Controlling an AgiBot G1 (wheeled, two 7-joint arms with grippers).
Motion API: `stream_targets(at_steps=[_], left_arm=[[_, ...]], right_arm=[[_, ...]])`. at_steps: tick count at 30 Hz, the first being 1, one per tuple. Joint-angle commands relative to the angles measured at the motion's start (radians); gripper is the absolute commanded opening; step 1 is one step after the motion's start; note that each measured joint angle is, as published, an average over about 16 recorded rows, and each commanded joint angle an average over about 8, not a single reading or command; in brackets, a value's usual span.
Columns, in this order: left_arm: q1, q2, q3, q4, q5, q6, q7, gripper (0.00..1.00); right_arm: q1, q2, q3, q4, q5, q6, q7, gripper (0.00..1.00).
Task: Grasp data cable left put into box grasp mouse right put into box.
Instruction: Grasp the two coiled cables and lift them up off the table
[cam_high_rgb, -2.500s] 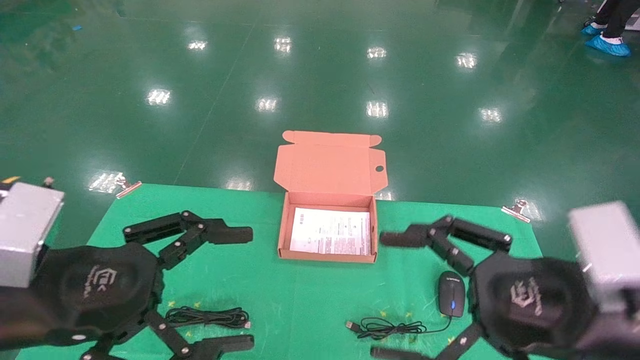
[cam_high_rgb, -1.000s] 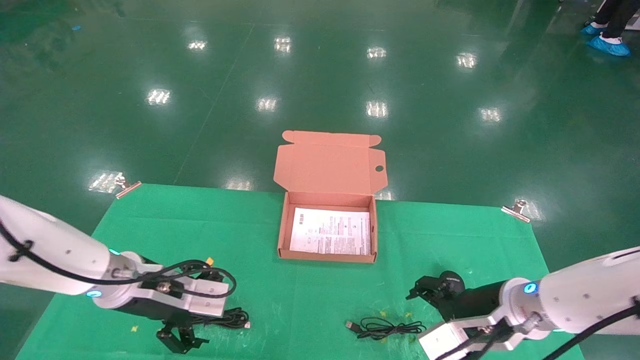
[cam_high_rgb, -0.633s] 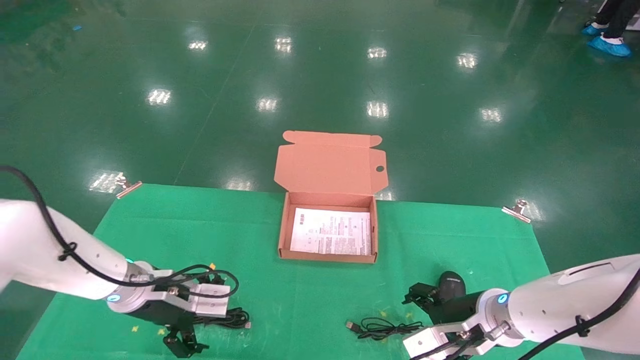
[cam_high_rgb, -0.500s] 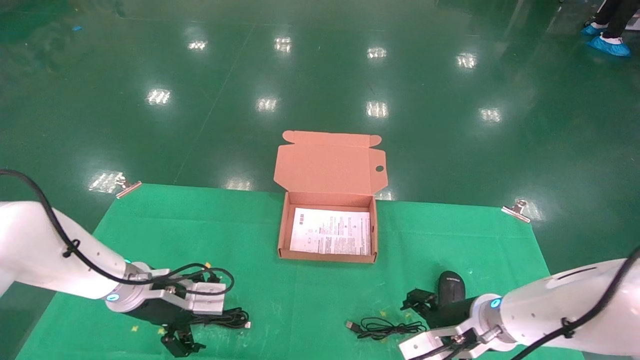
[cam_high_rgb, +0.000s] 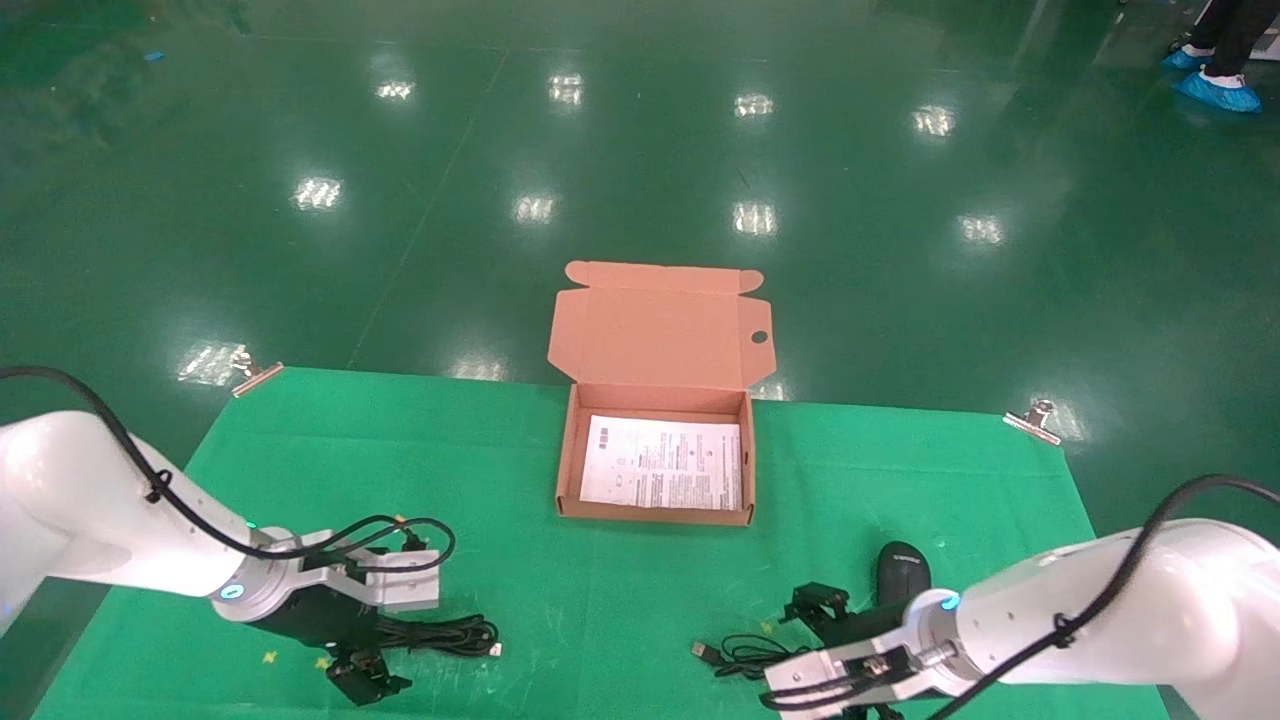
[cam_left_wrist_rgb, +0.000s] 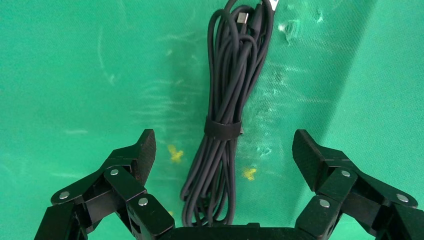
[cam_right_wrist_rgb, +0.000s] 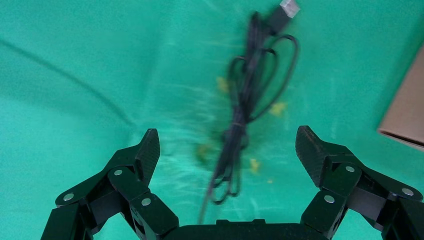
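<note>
I will next grab the data cable (cam_left_wrist_rgb: 231, 95) by its strapped middle (cam_left_wrist_rgb: 223, 128) with my left gripper, so that I can put it into the box.
The data cable (cam_high_rgb: 445, 635), a black strapped bundle, lies near the table's front left. My left gripper (cam_high_rgb: 385, 642) hangs low over its left end, open and empty; in the left wrist view the gripper (cam_left_wrist_rgb: 225, 145) straddles the cable (cam_left_wrist_rgb: 231, 95), fingers well clear on both sides. The black mouse (cam_high_rgb: 903, 574) lies at the front right, its coiled cord (cam_high_rgb: 765, 655) to its left. My right gripper (cam_high_rgb: 812, 652) is open and empty above that cord, beside the mouse; the right wrist view shows the gripper (cam_right_wrist_rgb: 228, 142) over the cord (cam_right_wrist_rgb: 244, 117). The salmon box (cam_high_rgb: 566, 470) stands open mid-table.
A printed sheet (cam_high_rgb: 662, 462) lies in the box; its lid (cam_high_rgb: 660, 325) stands up at the back. Metal clips (cam_high_rgb: 255, 375) (cam_high_rgb: 1035, 418) hold the green cloth (cam_high_rgb: 400, 470) at the far corners. The box's corner shows in the right wrist view (cam_right_wrist_rgb: 407, 115).
Both arms came down from close to the camera to the table. The left gripper sank over the cable. The right gripper moved from the mouse leftward and nearer, over its cord.
</note>
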Motion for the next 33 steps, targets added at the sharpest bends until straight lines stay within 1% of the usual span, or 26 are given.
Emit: stream_targets(at_steps=[1,2,3,10,11,15,33], left_arm=[[-0.004,0.011,-0.002,0.038,-0.003,-0.012,0.012,1.0],[-0.006,0.015,-0.004,0.052,-0.004,-0.018,0.018,1.0],[-0.008,0.018,-0.006,0.066,-0.006,-0.025,0.023,0.92],[-0.02,0.032,-0.014,0.136,-0.016,-0.051,0.052,0.05],[-0.021,0.034,-0.014,0.142,-0.016,-0.052,0.054,0.0],[-0.022,0.037,-0.016,0.156,-0.019,-0.054,0.061,0.0],[-0.021,0.033,-0.015,0.136,-0.017,-0.05,0.053,0.0]], right_arm=[[0.001,-0.015,-0.003,-0.024,-0.011,0.016,-0.004,1.0],[-0.001,-0.021,-0.005,-0.033,-0.019,0.027,-0.005,1.0],[-0.003,-0.027,-0.006,-0.041,-0.026,0.038,-0.004,0.97],[-0.015,-0.046,-0.004,-0.084,-0.059,0.101,0.015,0.1],[-0.017,-0.048,-0.003,-0.089,-0.06,0.107,0.019,0.0],[-0.022,-0.052,0.0,-0.101,-0.062,0.119,0.029,0.0],[-0.017,-0.046,-0.003,-0.086,-0.061,0.105,0.016,0.0]])
